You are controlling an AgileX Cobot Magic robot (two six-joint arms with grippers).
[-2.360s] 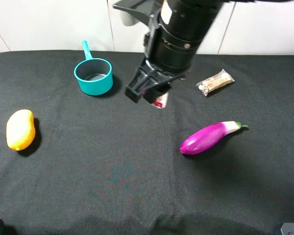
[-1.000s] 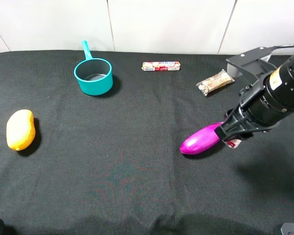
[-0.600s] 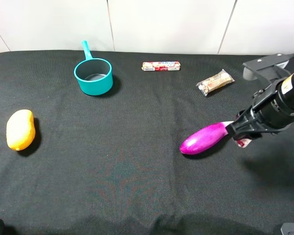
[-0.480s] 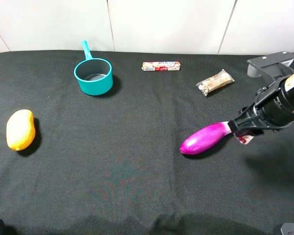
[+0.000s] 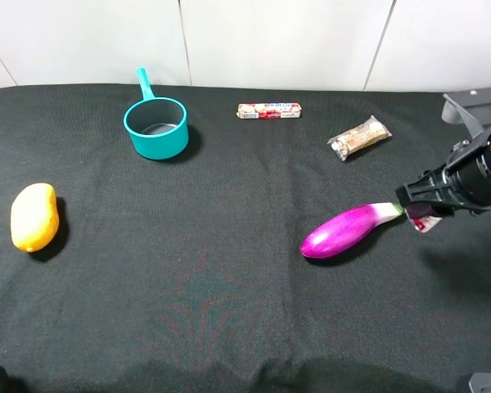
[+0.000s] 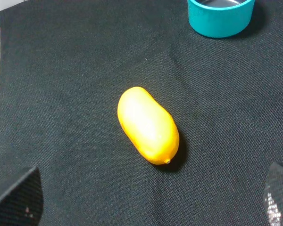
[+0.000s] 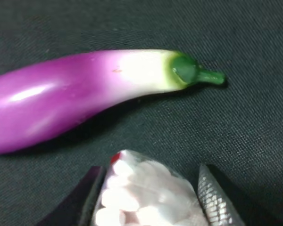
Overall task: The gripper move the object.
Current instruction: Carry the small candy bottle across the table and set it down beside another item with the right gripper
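Note:
In the high view the small clear bottle hangs above the black cloth. My right gripper should keep holding the bottle and lower it about 7 cm first, then let go.
My right gripper (image 5: 422, 210) is shut on the small clear bottle (image 5: 424, 222), which has red-and-white print, and holds it just right of the purple eggplant's (image 5: 344, 231) green stem. In the right wrist view the bottle (image 7: 144, 186), full of white pieces, sits between the two black fingers (image 7: 216, 194), close to the eggplant (image 7: 80, 101). My left gripper (image 6: 146, 200) is open and empty, hovering over the black cloth near the yellow mango (image 6: 147, 125).
A teal saucepan (image 5: 156, 127) stands at the back left and the mango (image 5: 34, 216) lies at the far left. A long red candy tube (image 5: 268, 110) and a wrapped snack bar (image 5: 359, 137) lie at the back.
My right gripper has carried the bottle from the back middle of the table to the right, past the eggplant's stem. The candy tube is now uncovered.

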